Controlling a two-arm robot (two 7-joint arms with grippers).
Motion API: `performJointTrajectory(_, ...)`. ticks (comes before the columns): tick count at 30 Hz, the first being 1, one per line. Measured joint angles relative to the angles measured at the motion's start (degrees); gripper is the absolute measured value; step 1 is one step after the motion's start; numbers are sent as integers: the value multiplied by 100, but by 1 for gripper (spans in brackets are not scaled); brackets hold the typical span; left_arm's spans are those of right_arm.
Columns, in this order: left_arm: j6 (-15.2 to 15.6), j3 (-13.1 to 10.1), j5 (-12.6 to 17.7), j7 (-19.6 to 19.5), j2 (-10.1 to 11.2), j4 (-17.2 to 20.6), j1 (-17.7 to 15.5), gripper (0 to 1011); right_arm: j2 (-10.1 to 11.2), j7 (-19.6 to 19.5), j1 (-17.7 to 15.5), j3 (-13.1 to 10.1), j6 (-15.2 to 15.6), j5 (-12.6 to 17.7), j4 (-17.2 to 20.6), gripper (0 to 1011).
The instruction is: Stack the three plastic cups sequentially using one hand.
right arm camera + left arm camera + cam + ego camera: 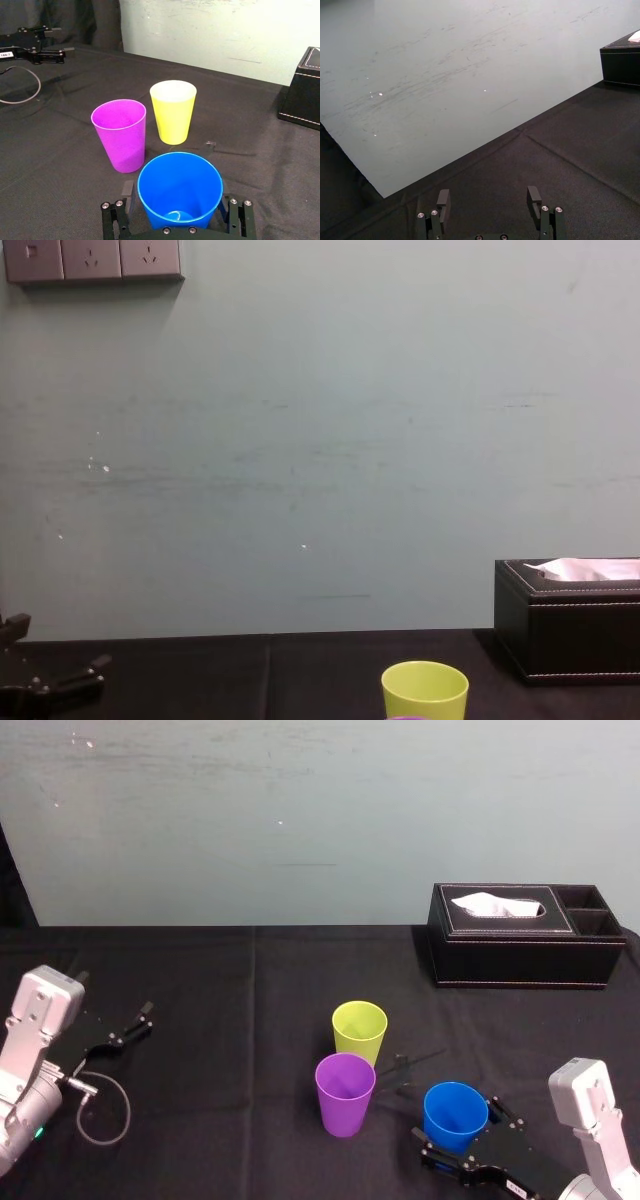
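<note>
The robot's right gripper needs to grab the blue cup by its outer side (152, 216) next, so that it can stack the blue cup into the lime-green cup (173, 111).
Three plastic cups stand upright near the middle of the black table. The lime-green cup (359, 1030) (173, 110) (425, 690) is farthest back, with the purple cup (345, 1093) (120, 132) just in front of it. Right of them and nearest me is the blue cup (455, 1115) (180, 192). My right gripper (458, 1120) (172, 189) is open, one finger on each side of the blue cup's lower wall. A small gap shows at each finger. My left gripper (135, 1025) (488, 199) rests open at the far left, holding nothing.
A black tissue box (520, 935) (302, 90) (570, 625) sits at the back right by the pale wall. A loop of grey cable (100, 1105) hangs beside the left arm. Black cloth covers the whole table.
</note>
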State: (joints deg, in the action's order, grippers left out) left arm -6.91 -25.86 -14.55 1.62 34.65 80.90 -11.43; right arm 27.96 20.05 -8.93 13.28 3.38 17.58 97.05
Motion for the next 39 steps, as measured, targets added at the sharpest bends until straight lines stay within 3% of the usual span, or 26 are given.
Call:
performJointTrajectory(8, 0, 0, 0, 0, 0, 0, 0, 1000, 2, -5, 0, 3, -3, 1, 4, 1003)
performJointTrajectory(20, 0, 0, 0, 0, 0, 0, 0, 1000, 8, -7, 0, 8, -6, 5, 4, 772)
performJointTrajectory(28, 0, 0, 0, 0, 0, 0, 0, 1000, 9, -8, -5, -2, 4, 11, 25, 735)
performJointTrajectory(39, 0, 0, 0, 0, 0, 0, 0, 1000, 18, -97, 149, -178, 503, 173, 456, 735)
